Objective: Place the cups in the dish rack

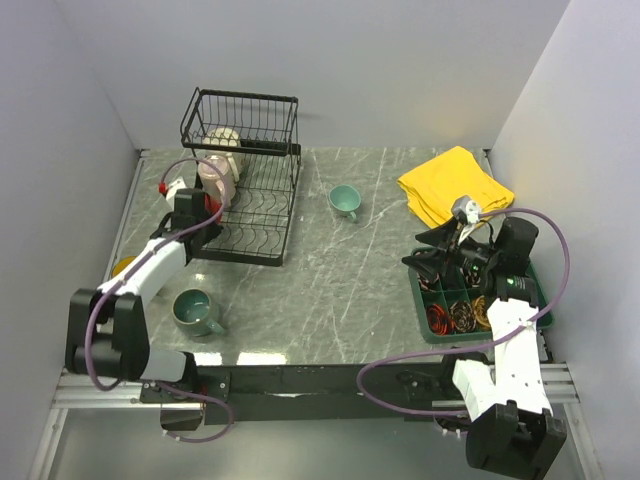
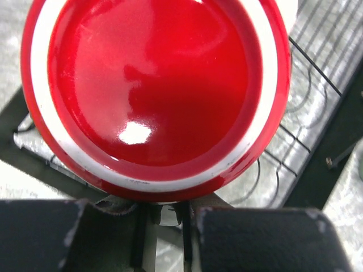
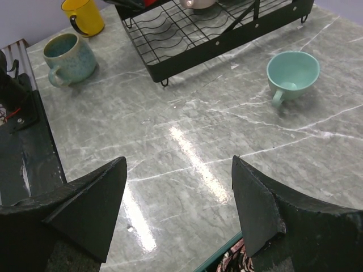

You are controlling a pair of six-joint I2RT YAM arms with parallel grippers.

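Note:
The red mug (image 1: 213, 205) is above the rack's wires at its edge and would drop if I opened now. The mug goes lower in my left gripper next, before its release.
My left gripper (image 1: 207, 212) is shut on the red mug (image 1: 213, 205) and holds it over the left edge of the black dish rack (image 1: 262, 222). In the left wrist view the mug's red, white-ringed bottom (image 2: 156, 90) fills the frame above my gripper (image 2: 164, 214), with rack wires (image 2: 298, 133) below. A cream mug (image 1: 225, 138) and a beige mug (image 1: 215, 176) sit in the rack. The small teal cup (image 1: 345, 201) (image 3: 292, 73), the grey-green mug (image 1: 195, 312) (image 3: 69, 56) and the yellow mug (image 1: 122, 266) (image 3: 84, 16) stand on the table. My right gripper (image 1: 440, 256) (image 3: 178, 164) is open and empty.
A yellow cloth (image 1: 455, 186) lies at the back right. A green compartmented tray (image 1: 430, 335) with small items sits under the right arm; its edge shows in the right wrist view (image 3: 227, 258). The yellow mug is partly hidden under the left arm. Walls stand close on the left, back and right.

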